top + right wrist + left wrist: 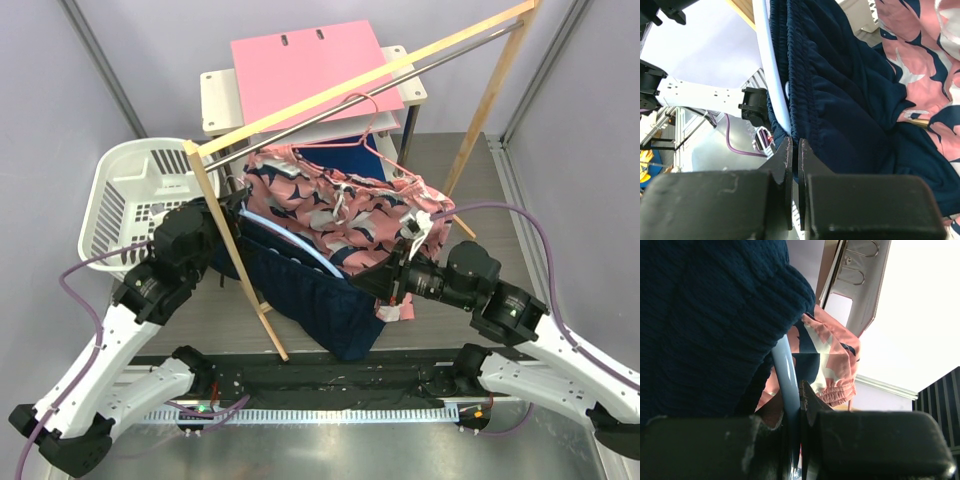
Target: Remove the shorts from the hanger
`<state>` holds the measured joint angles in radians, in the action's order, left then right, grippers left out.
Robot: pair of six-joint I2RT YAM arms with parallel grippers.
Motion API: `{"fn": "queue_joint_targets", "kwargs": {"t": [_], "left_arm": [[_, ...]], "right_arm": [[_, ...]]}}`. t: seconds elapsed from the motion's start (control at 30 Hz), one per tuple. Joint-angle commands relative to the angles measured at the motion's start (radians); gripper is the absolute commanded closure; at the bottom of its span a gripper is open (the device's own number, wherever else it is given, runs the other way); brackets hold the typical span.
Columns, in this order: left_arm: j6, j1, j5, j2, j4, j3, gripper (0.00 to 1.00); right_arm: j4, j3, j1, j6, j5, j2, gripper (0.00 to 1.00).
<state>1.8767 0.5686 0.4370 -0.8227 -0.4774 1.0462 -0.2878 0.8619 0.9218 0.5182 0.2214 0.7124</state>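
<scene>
The hanger bar reaches my fingers, and opening now would leave the navy waistband caught on the hanger. My right gripper should keep holding the waistband and move about 6 cm down and about 6 cm outward first, then let go.
The navy shorts [320,300] hang on a pale blue hanger [290,238] held low in front of the rack. My left gripper [230,207] is shut on the hanger's bar [782,370], with navy cloth [705,315] bunched just above it. At the other end, my right gripper [378,280] is shut on the navy waistband [840,100], the hanger bar [771,65] running just left of its jaws [795,147]. The salmon pink printed shorts [340,215] hang behind on a pink wire hanger [365,135] hooked over the rail.
The wooden rack's front post [235,255] slants down between my arms, its metal rail [400,70] running to the back right. A white laundry basket [130,190] sits at the left. Behind the rack, a pink folder [310,65] lies on a white stand.
</scene>
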Motion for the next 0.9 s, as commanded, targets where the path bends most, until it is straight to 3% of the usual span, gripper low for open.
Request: {"fn": "queue_joint_targets", "kwargs": {"t": [0.0, 0.23, 0.53, 0.7, 0.87], "left_arm": [[-0.011, -0.032, 0.207, 0.007, 0.16, 0.028, 1.0], [0.033, -0.032, 0.187, -0.013, 0.151, 0.029, 1.0], [0.071, -0.035, 0.172, -0.006, 0.155, 0.032, 1.0], [0.098, -0.035, 0.115, -0.007, 0.186, 0.017, 1.0], [0.102, -0.036, 0.066, -0.001, 0.204, 0.009, 1.0]], "right_arm": [[-0.131, -0.037, 0.008, -0.003, 0.009, -0.097, 0.99], [-0.085, -0.162, 0.006, -0.004, 0.009, -0.221, 0.99], [-0.054, -0.228, 0.008, 0.052, -0.149, -0.288, 0.99], [-0.001, -0.18, 0.008, 0.068, -0.281, -0.147, 0.99], [0.0, -0.048, 0.006, 0.028, -0.336, 0.102, 0.99]]}}
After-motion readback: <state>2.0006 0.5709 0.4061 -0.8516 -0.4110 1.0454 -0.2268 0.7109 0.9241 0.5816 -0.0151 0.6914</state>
